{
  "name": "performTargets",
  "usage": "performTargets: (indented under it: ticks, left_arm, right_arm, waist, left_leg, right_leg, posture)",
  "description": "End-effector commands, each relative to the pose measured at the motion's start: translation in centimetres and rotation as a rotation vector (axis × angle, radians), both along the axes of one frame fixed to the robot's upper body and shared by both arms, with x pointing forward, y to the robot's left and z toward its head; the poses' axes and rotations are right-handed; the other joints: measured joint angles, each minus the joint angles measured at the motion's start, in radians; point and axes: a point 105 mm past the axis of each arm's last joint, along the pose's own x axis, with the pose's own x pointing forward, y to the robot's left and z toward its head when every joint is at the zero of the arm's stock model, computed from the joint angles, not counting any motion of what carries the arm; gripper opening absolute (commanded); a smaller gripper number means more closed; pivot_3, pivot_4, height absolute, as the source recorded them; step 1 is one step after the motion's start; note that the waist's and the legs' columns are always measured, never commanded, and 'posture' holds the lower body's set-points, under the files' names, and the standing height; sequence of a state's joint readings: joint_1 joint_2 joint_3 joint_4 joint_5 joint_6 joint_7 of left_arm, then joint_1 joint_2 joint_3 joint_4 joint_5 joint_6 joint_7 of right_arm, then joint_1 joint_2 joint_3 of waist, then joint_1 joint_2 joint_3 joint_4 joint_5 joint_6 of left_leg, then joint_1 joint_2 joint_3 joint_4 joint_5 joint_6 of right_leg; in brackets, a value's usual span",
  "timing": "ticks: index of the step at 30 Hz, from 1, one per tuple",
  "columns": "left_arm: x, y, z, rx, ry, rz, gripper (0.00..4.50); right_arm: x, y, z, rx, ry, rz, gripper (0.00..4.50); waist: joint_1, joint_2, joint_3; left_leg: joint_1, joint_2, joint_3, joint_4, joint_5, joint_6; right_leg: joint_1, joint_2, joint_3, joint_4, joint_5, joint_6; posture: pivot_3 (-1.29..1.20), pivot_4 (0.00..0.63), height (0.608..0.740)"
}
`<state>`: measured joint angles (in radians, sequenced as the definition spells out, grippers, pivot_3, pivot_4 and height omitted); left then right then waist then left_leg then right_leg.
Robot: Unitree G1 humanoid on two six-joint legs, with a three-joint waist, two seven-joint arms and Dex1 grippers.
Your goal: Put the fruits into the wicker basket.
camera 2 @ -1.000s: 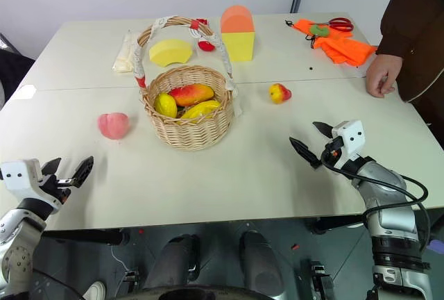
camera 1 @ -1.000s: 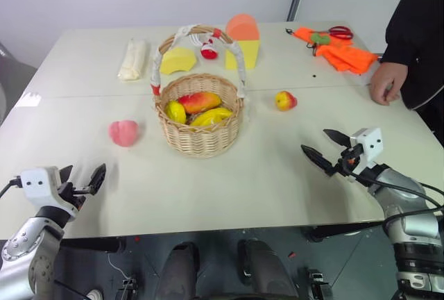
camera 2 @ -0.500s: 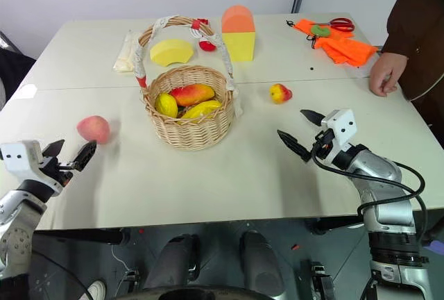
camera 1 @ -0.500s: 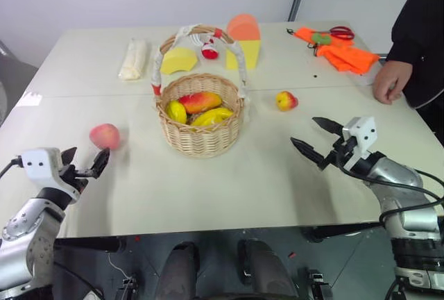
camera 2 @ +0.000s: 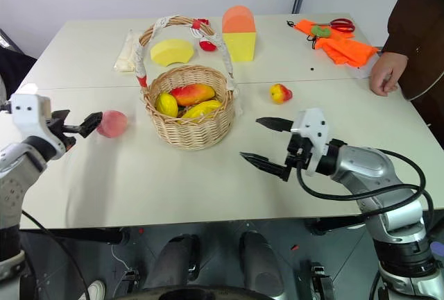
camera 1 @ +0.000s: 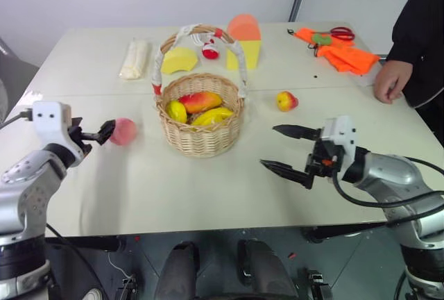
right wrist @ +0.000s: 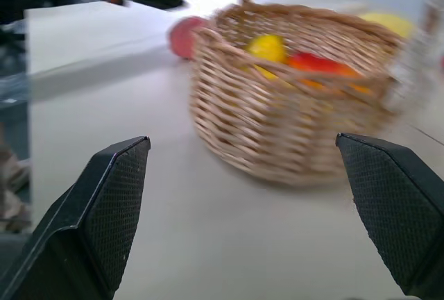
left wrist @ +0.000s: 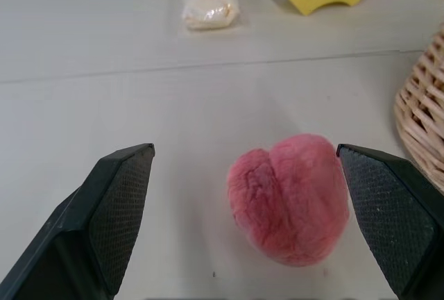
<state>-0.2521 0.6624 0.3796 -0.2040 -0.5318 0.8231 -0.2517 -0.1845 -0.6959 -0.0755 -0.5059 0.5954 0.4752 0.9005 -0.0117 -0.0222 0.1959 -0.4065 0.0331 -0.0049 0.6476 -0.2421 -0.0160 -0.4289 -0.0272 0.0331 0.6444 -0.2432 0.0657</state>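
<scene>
It isn't time to close on the pink peach [camera 1: 124,131] [left wrist: 291,206] yet: the fingers of my left gripper stop short of it and would miss it now, so they need to first move about 3 cm across toward it and about 2 cm down.
The pink peach [camera 1: 124,131] lies on the white table, left of the wicker basket [camera 1: 200,142]. My left gripper [camera 1: 94,133] is open just to its left, pointing at it. In the left wrist view the peach [left wrist: 291,206] sits just ahead of the open fingers [left wrist: 121,203], untouched. The red-and-yellow apple [camera 1: 285,100] rests to the right of the basket. My right gripper [camera 1: 269,146] hovers open in front of the apple, aimed at the basket [right wrist: 277,133], holding nothing.
The basket holds yellow and red-orange fruits. Behind it are a yellow half-round block [camera 1: 177,59], a yellow block with an orange dome [camera 1: 243,39] and a white packet [camera 1: 133,59]. Orange cloth and scissors [camera 1: 333,46] lie far right, near a person's hand [camera 1: 390,80].
My left gripper rose and moved forward up to the peach. My right gripper swung left and turned toward the basket. The peach sat further left half a second ago and is back near the basket.
</scene>
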Motion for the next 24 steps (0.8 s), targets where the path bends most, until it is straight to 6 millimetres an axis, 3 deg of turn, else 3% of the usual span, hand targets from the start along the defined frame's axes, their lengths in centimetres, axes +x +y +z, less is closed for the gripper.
performTargets:
  ticks: [1, 6, 9, 13, 16, 20, 22, 24]
  left_arm:
    - [1.3, -1.0, -0.8, 0.037, 0.06, 0.0, 4.5]
    - [2.1, -1.8, -2.4, 0.044, 0.146, -0.001, 4.5]
    - [2.1, -1.9, -2.7, 0.045, 0.16, -0.003, 3.66]
    - [1.8, -1.5, -2.7, 0.088, 0.172, 0.005, 1.75]
    - [1.0, -0.6, -2.3, 0.123, 0.172, 0.021, 1.75]
    - [-0.5, 0.8, 0.3, 0.132, 0.065, 0.005, 1.75]
    - [-1.2, 0.6, 1.6, 0.136, 0.01, -0.045, 1.75]
    - [-2.4, -0.9, 3.1, 0.135, -0.061, -0.172, 1.75]
  right_arm:
    - [-0.6, 1.1, 0.5, 0.001, -0.033, 0.04, 4.46]
    - [-0.5, 1.5, 0.7, -0.002, -0.053, 0.042, 4.46]
    - [-0.4, 1.5, 0.9, -0.003, -0.063, 0.034, 4.5]
    - [-0.3, 1.5, 0.9, -0.006, -0.069, 0.026, 4.5]
    - [-0.1, 1.3, 1.0, -0.011, -0.08, 0.017, 4.5]
    - [0.4, 1.2, 1.2, -0.019, -0.097, 0.004, 4.5]
    - [0.5, 1.2, 1.3, -0.02, -0.102, 0.005, 4.5]
    - [0.7, 1.2, 1.4, -0.021, -0.106, 0.006, 4.5]
  waist:
    - [0.0, 0.0, 0.0]
    - [-0.003, 0.0, 0.0]
    - [-0.002, 0.0, 0.0]
    - [0.0, 0.0, 0.0]
    - [-0.003, 0.0, -0.001]
    - [-0.014, 0.0, 0.0]
    - [-0.012, -0.001, 0.0]
    - [-0.004, -0.001, 0.0]
  left_leg:
    - [0.0, 0.0, 0.0, 0.0, 0.0, 0.0]
    - [0.0, 0.0, 0.0, 0.0, 0.0, 0.0]
    - [0.0, 0.0, 0.0, 0.0, 0.0, 0.0]
    - [0.001, -0.001, 0.0, 0.0, 0.0, 0.0]
    - [0.001, -0.001, 0.0, 0.0, 0.0, 0.0]
    - [0.002, 0.0, 0.001, -0.002, 0.0, 0.0]
    - [0.002, 0.001, 0.0, -0.002, 0.0, 0.0]
    - [0.001, 0.001, -0.001, -0.002, 0.0, 0.0]
  right_leg:
    - [0.0, 0.0, 0.0, 0.0, 0.0, 0.0]
    - [0.0, 0.0, 0.0, 0.0, 0.0, 0.001]
    - [0.0, 0.0, 0.0, 0.001, 0.0, 0.001]
    - [0.001, -0.001, 0.0, 0.001, 0.0, 0.0]
    - [0.001, -0.001, 0.0, 0.001, 0.0, 0.0]
    - [0.0, 0.0, 0.001, 0.002, 0.0, 0.0]
    - [-0.001, 0.001, 0.0, 0.002, 0.0, 0.0]
    - [-0.001, 0.0, 0.0, 0.002, 0.0, 0.0]
  posture:
    - [0.0, 0.15, 0.735]
    - [0.0, 0.15, 0.735]
    - [0.0, 0.15, 0.735]
    - [0.0, 0.15, 0.735]
    - [0.0, 0.15, 0.735]
    - [0.0, 0.15, 0.735]
    - [0.0, 0.15, 0.735]
    - [0.0, 0.15, 0.735]
